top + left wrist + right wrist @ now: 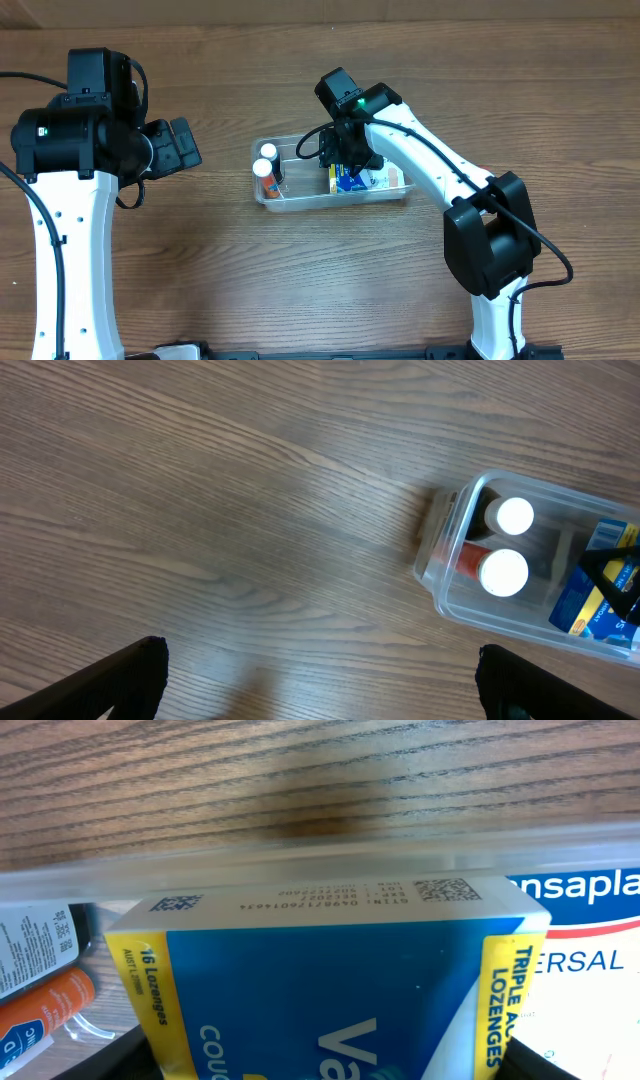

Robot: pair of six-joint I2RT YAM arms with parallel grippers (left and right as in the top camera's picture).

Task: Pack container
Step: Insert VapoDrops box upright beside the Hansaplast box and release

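The lozenge box is inside the container, between the bottles and the plaster box, and it would stay inside. My right gripper needs to let go of the lozenge box.
The clear plastic container [300, 203] stands mid-table. It also shows in the left wrist view [448, 575] and the right wrist view [300, 865]. Inside at its left end stand two white-capped bottles [268, 153] [263, 168], one with an orange body [503, 572]. My right gripper [348, 165] reaches down into the container, shut on a blue and yellow lozenge box [330, 980], with a finger on each side of it. My left gripper [180, 145] is open and empty, hovering over bare table left of the container [320, 680].
A white-and-blue plaster box [385, 179] lies in the container's right end, beside the lozenge box [590, 950]. The wooden table [200, 270] surrounds the container. The arm bases stand at the front left and front right.
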